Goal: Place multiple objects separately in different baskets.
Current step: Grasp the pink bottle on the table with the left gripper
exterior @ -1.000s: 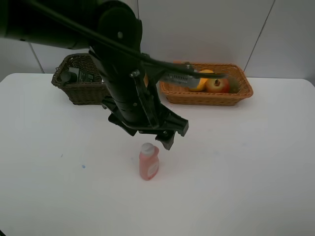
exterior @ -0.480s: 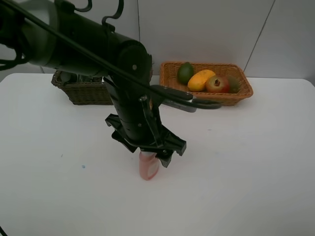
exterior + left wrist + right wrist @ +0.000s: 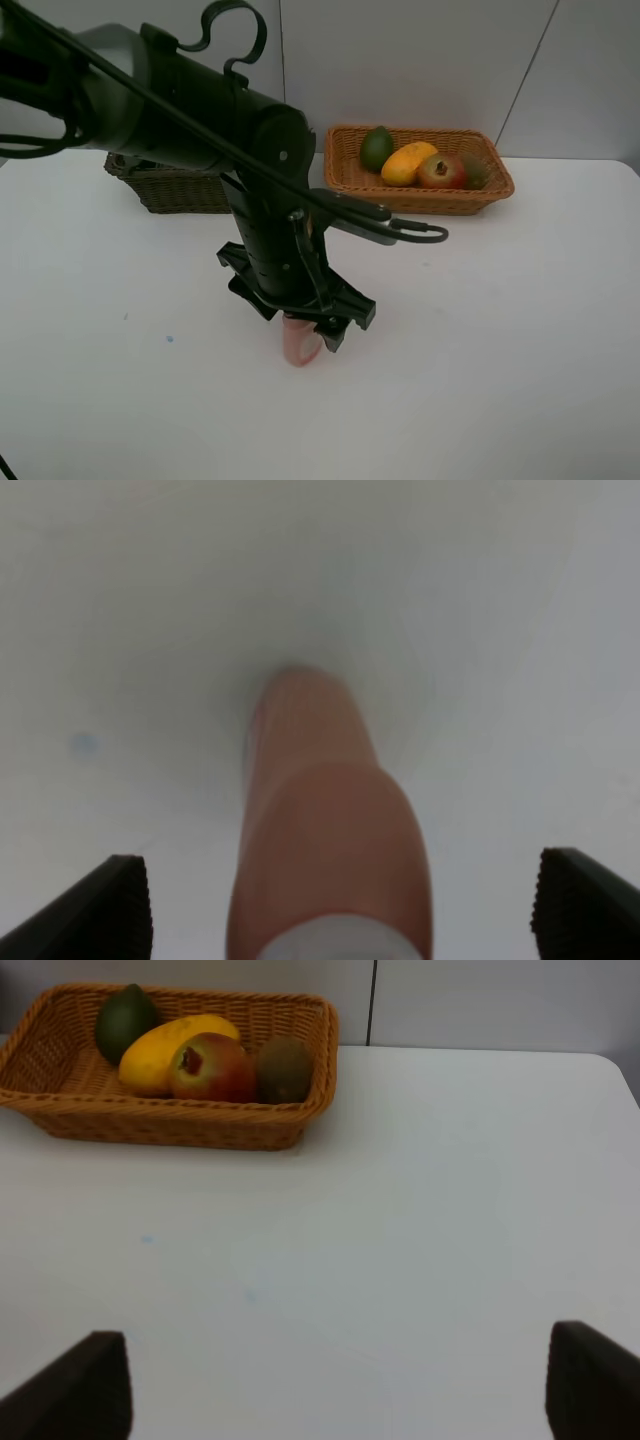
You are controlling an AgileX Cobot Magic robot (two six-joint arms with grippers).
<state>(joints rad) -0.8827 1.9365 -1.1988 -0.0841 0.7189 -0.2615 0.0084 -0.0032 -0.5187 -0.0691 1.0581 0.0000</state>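
Observation:
My left gripper should close on the pink bottle: the bottle has fingertips on either side of its upper part [image 3: 294, 328], its lower body [image 3: 299, 354] below.
The small pink bottle [image 3: 299, 346] stands upright in the middle of the white table. My left gripper [image 3: 305, 325] has come down over it, open, and covers its top. In the left wrist view the pink bottle [image 3: 330, 820] rises between the two dark fingertips [image 3: 112, 910], which stand well clear of it on both sides of my left gripper [image 3: 345, 910]. The orange-tan basket [image 3: 420, 203] at the back holds an avocado [image 3: 377, 148], a mango [image 3: 408, 163], a pomegranate [image 3: 441, 172] and a kiwi [image 3: 474, 170]. My right gripper [image 3: 340, 1385] is open over bare table, facing the orange-tan basket [image 3: 170, 1125].
The dark basket [image 3: 170, 188] stands at the back left, mostly hidden behind my left arm, so its contents do not show. A black cable loop [image 3: 400, 232] juts out from the arm toward the right. White wall panels rise behind the table.
My left arm has moved down over the pink bottle, so its open jaws now straddle the bottle's upper part. The bottle has stayed in place.

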